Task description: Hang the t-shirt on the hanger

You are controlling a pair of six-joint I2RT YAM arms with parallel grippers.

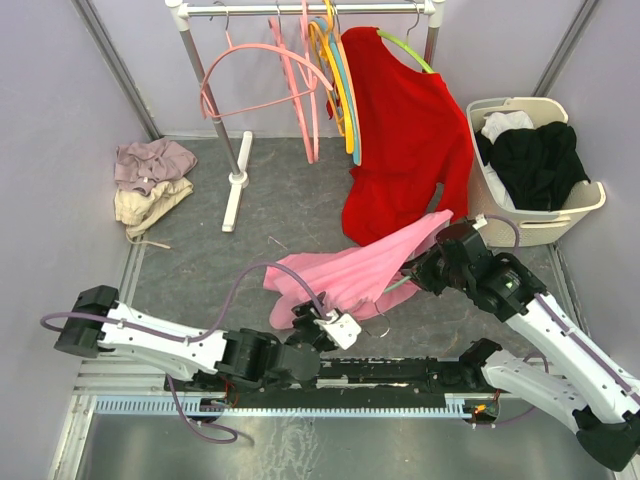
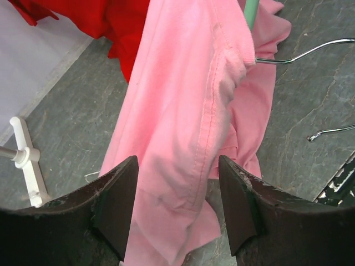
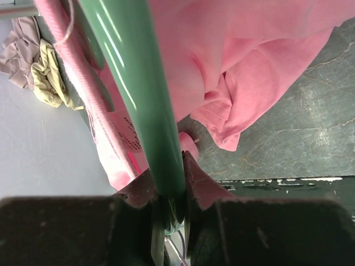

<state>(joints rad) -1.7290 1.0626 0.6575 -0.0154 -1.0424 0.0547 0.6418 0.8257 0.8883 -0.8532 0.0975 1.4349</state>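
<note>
My left gripper grips the t-shirt's seamed fold [image 2: 194, 169] next and leaves the hook free, so that my right gripper can let go of the hanger.
The pink t-shirt [image 1: 350, 272] hangs in folds over the mint-green hanger, low above the floor in the middle. My right gripper [image 1: 418, 268] is shut on the hanger's green bar [image 3: 138, 83], with the shirt [image 3: 255, 66] draped beside and past it. The hanger's metal hook [image 1: 380, 325] sticks out under the shirt and also shows in the left wrist view [image 2: 302, 54]. My left gripper [image 1: 318, 318] is open at the shirt's lower left edge. In its wrist view [image 2: 177, 205] a seamed fold of the shirt [image 2: 183, 111] hangs between the spread fingers.
A clothes rail [image 1: 300, 10] at the back carries pink hangers [image 1: 290, 60] and a red shirt [image 1: 405, 150] on a lime hanger. Its white foot [image 1: 236, 185] stands on the floor. A beige basket [image 1: 585, 205] of clothes stands at the right, and a clothes pile [image 1: 150, 180] lies at the left.
</note>
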